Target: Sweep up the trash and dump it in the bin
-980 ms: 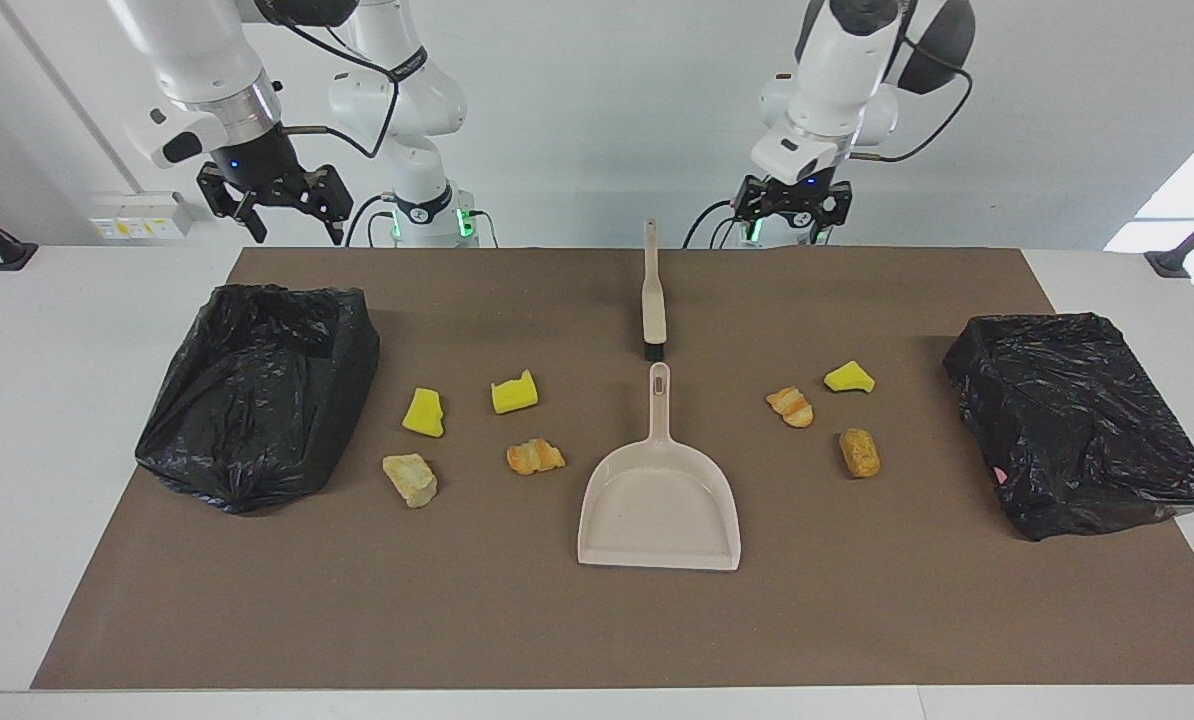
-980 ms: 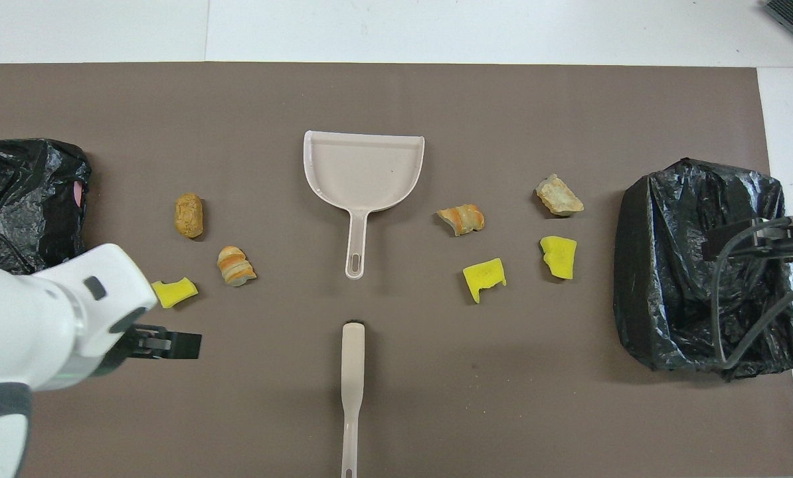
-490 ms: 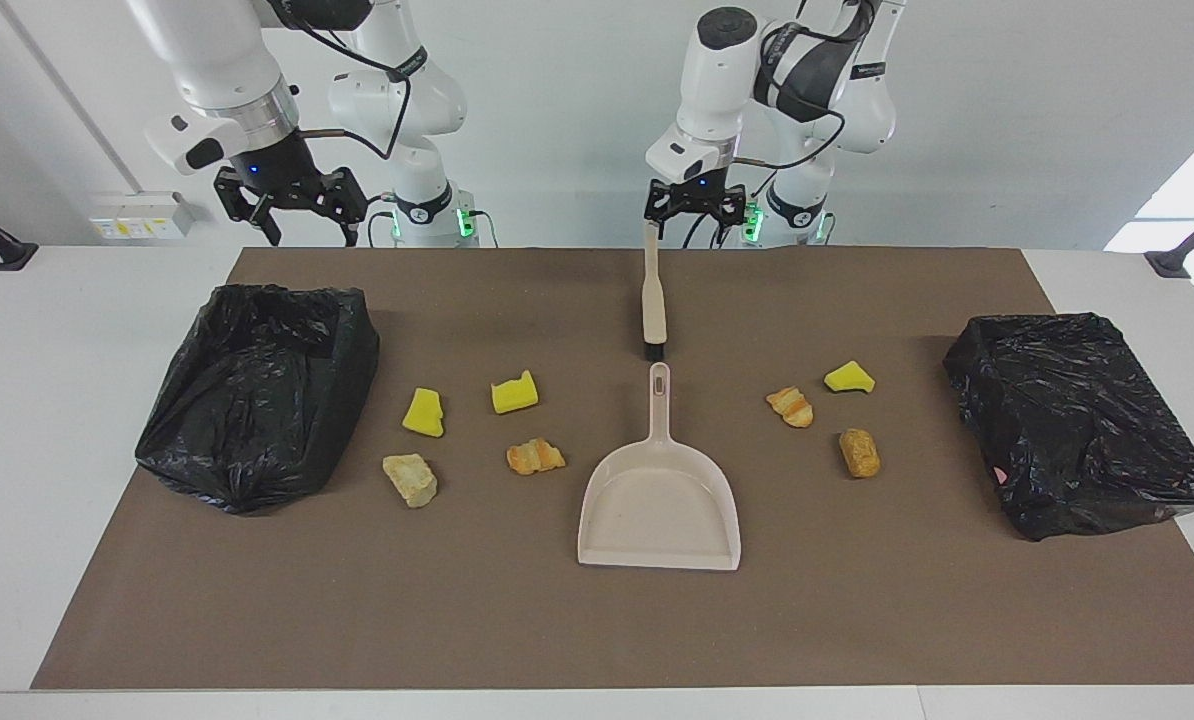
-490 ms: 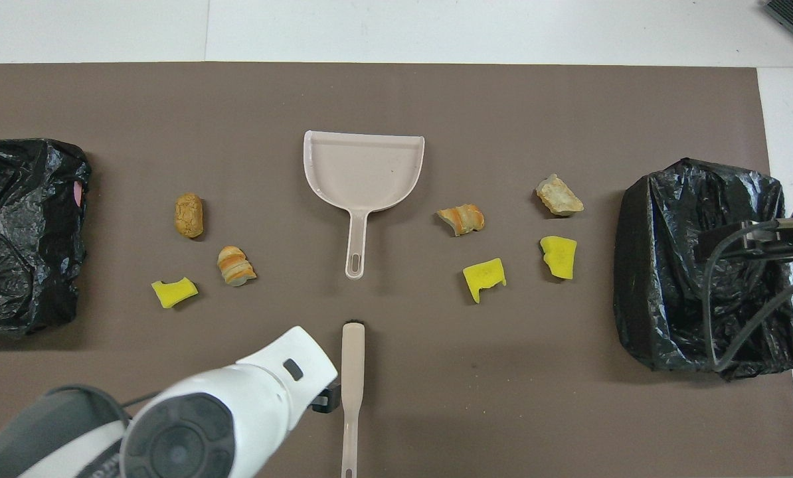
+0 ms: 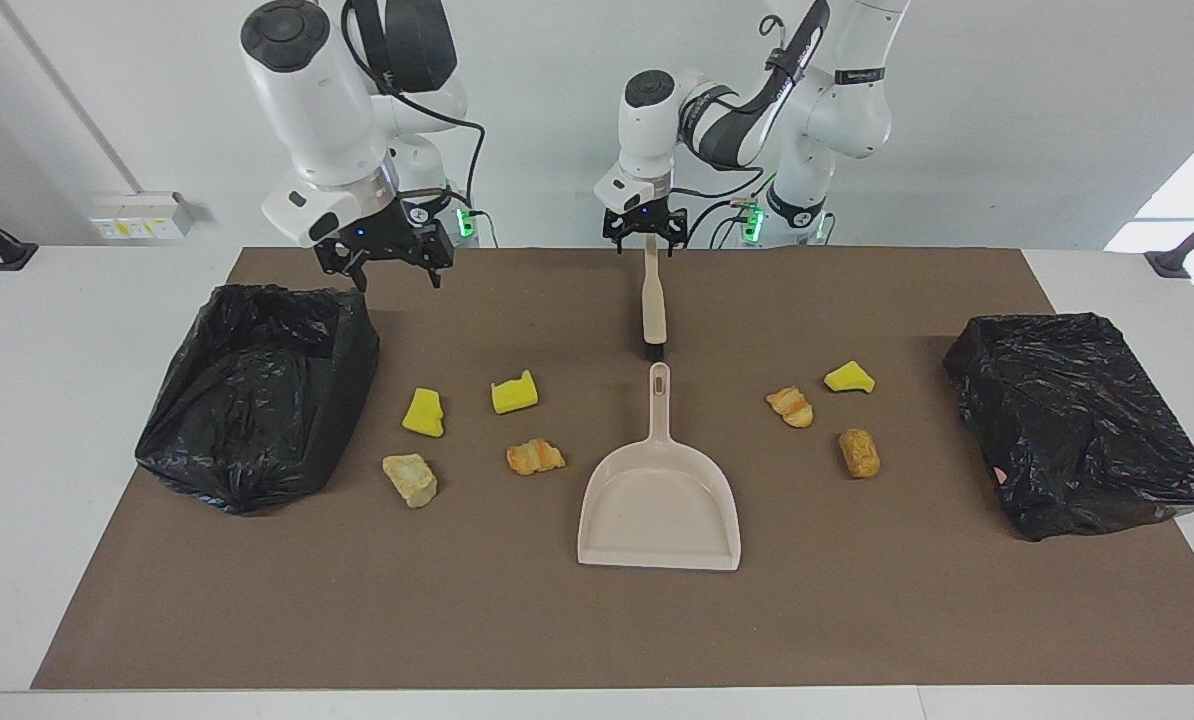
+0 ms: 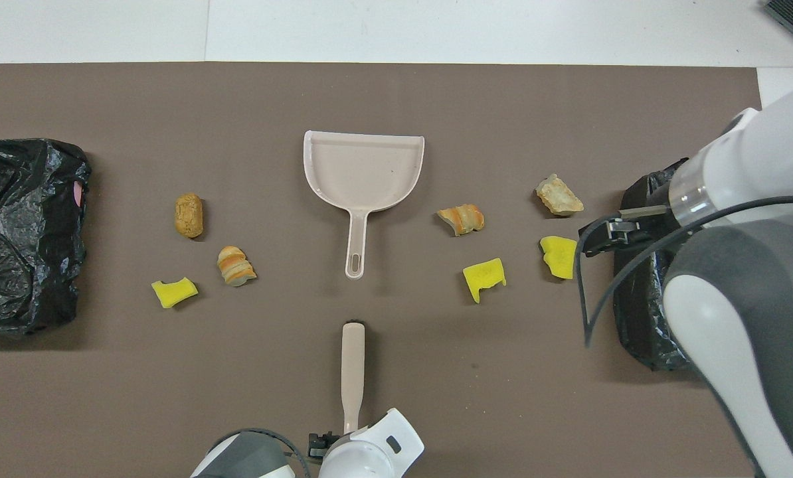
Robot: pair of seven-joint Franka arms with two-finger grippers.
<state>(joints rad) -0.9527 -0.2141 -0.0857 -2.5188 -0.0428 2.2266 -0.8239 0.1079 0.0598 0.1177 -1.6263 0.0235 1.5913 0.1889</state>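
Note:
The trash needs to go into the dustpan (image 6: 363, 166). My left gripper needs to grab the brush by its handle (image 6: 351, 419) to sweep it in.
Several pieces of trash lie on the brown mat: yellow sponge chunks (image 5: 424, 412) (image 5: 514, 393) (image 5: 849, 378) and bread-like lumps (image 5: 410, 479) (image 5: 535, 456) (image 5: 790, 407) (image 5: 859, 452). The beige dustpan (image 5: 657, 510) (image 6: 363, 166) lies mid-mat, its handle toward the robots. The brush (image 5: 653, 300) (image 6: 352, 372) lies in line with it, nearer the robots. My left gripper (image 5: 645, 244) is open, one finger on each side of the brush handle's end. My right gripper (image 5: 392, 270) hangs open over the mat beside the bin (image 5: 257, 390) at the right arm's end.
A second black-bagged bin (image 5: 1077, 420) (image 6: 18, 232) sits at the left arm's end. In the overhead view the right arm (image 6: 735, 265) covers much of the other bin. White table (image 5: 57, 330) borders the mat.
The left gripper has swung in over the mat's middle and come down at the brush handle's end. The right gripper has moved toward the middle and lower, beside its bin.

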